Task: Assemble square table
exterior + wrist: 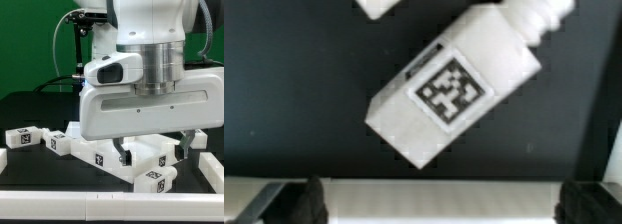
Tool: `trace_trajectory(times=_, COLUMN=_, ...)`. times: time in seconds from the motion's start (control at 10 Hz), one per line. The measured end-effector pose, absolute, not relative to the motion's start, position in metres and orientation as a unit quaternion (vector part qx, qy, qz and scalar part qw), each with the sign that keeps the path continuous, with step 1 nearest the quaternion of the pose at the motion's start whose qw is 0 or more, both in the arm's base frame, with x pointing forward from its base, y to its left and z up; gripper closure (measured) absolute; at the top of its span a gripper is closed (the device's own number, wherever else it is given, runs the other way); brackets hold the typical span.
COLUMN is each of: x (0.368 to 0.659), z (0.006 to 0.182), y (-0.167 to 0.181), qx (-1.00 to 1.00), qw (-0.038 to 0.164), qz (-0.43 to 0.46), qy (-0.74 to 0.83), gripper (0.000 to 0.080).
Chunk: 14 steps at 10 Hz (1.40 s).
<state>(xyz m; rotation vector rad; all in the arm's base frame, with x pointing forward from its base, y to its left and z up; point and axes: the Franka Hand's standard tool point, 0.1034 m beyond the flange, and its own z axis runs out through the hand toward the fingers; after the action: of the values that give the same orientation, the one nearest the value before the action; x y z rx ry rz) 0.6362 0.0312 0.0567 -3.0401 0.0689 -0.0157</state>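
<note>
The robot's gripper isn't ready to close on the tagged leg yet and needs to move down about 4 cm first: the leg lies below the gripper's fingers.
My gripper (155, 148) hangs low over the black table, its fingers (122, 152) wide apart and open. In the wrist view a flat white surface (450, 200), most likely the low front wall, fills the space between the two dark fingertips (295, 202) and runs on past one of them. I cannot tell whether the fingers touch it. A chunky white leg (452, 85) with a black-and-white tag lies slanted on the black table below the gripper (450, 208). Another white part (381, 6) shows at the frame edge. Loose legs lie at the exterior view's left (22, 136) and front (152, 179).
A low white wall (60, 197) runs along the front of the black table and another (212, 170) stands at the exterior view's right. The arm's big white body (150, 95) hides the middle of the scene. Cables hang at the back left.
</note>
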Motion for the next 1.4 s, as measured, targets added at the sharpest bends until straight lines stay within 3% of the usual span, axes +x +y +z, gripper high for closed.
trace_trajectory(times=0.5, x=0.634, z=0.051, y=0.031, qx=-0.998, qw=0.051, qz=-0.001, qy=0.024, gripper=0.015)
trace_trajectory(times=0.7, x=0.628, z=0.036, y=0.026, qx=-0.995, qw=0.066, qz=0.012, qy=0.08, gripper=0.015)
trace_trajectory(times=1.0, x=0.622, z=0.02, y=0.026, qx=-0.995, qw=0.063, qz=0.016, qy=0.081, gripper=0.015)
trace_trajectory(times=1.2, x=0.623, z=0.019, y=0.032, qx=-0.995, qw=0.063, qz=0.015, qy=0.082, gripper=0.015)
trace_trajectory(times=1.4, x=0.623, z=0.019, y=0.032, qx=-0.995, qw=0.063, qz=0.015, qy=0.082, gripper=0.0393)
